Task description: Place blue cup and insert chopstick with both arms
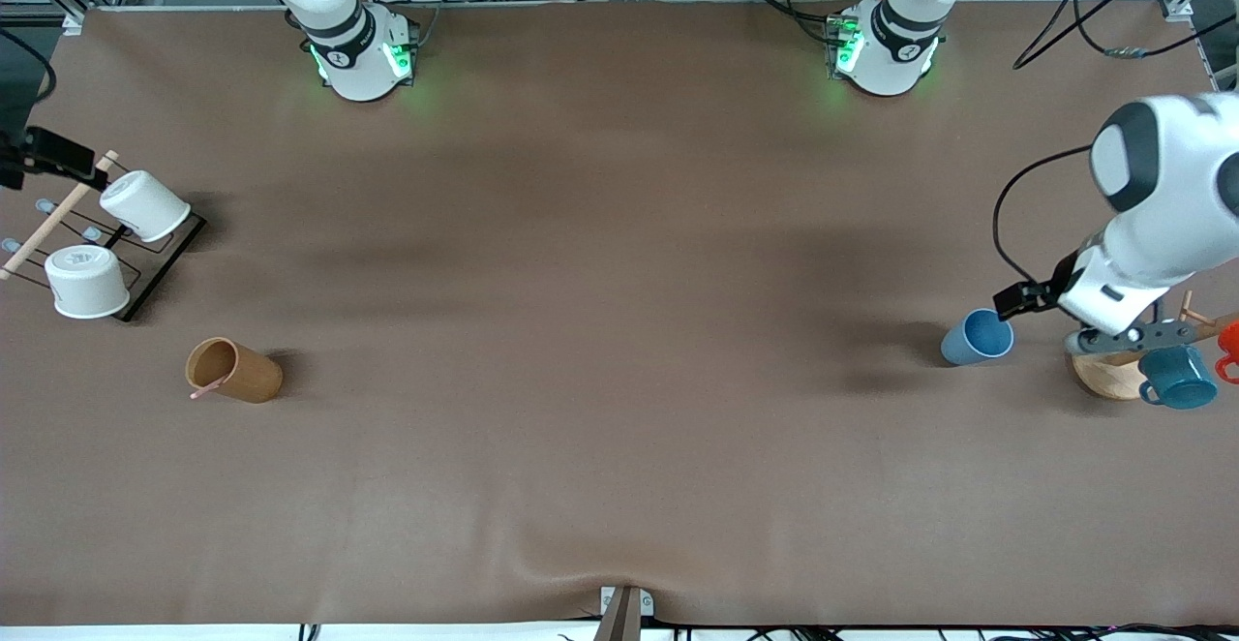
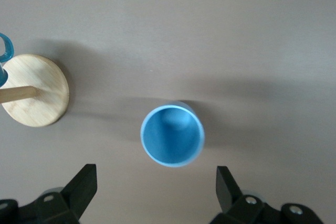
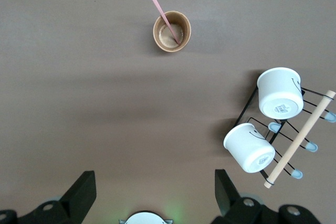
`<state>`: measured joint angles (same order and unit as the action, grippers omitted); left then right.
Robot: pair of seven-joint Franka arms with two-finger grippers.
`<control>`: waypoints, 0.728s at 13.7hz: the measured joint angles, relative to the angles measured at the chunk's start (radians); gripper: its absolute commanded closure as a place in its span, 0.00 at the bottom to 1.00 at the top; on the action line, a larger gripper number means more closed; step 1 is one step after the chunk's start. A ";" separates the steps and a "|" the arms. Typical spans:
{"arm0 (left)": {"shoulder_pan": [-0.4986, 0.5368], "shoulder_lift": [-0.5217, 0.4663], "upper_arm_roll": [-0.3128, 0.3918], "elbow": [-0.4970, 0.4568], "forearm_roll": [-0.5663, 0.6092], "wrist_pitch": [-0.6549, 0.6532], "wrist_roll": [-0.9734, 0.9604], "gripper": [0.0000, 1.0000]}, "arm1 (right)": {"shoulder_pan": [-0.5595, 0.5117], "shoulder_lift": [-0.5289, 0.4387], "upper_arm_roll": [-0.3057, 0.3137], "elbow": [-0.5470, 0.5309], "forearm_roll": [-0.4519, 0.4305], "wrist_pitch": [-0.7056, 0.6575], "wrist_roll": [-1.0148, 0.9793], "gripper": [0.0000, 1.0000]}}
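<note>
My left gripper should grab the blue cup by its rim, so the cup's opening stays free for the pale pink chopstick (image 1: 209,387).
The blue cup (image 1: 978,336) stands upright with its mouth up near the left arm's end of the table; in the left wrist view (image 2: 172,135) I look straight down into it. My left gripper (image 2: 156,177) is open and empty, and in the front view (image 1: 1024,302) it hangs just beside the cup without touching it. The pale pink chopstick (image 3: 164,14) leans in a brown wooden cup (image 3: 171,31) near the right arm's end (image 1: 235,371). My right gripper (image 3: 155,179) is open and empty, high over the table near its own base, at the left edge of the front view.
A mug tree with a round wooden base (image 1: 1108,375) stands beside the blue cup, holding a teal mug (image 1: 1179,377) and a red one (image 1: 1229,346). A black wire rack (image 1: 165,268) with two white cups (image 1: 145,205) stands at the right arm's end.
</note>
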<state>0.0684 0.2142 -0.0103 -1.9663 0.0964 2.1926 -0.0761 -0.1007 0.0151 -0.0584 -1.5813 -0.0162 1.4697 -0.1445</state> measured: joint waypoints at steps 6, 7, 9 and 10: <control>0.046 0.069 -0.001 -0.057 0.002 0.111 0.020 0.08 | -0.008 0.050 0.003 0.006 -0.001 0.109 -0.005 0.00; 0.047 0.079 -0.001 -0.057 0.002 0.113 0.020 0.10 | -0.006 0.081 0.007 0.016 -0.001 0.120 -0.004 0.00; 0.049 0.099 -0.001 -0.059 0.002 0.127 0.020 0.16 | 0.012 0.165 0.014 0.059 -0.001 0.135 0.023 0.00; 0.049 0.111 -0.001 -0.061 0.002 0.143 0.020 0.19 | 0.027 0.208 0.015 0.083 -0.001 0.152 0.042 0.00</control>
<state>0.1179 0.3253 -0.0112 -2.0277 0.0988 2.3353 -0.0565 -0.0739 0.2227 -0.0436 -1.4981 -0.0171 1.6217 -0.1021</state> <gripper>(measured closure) 0.123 0.000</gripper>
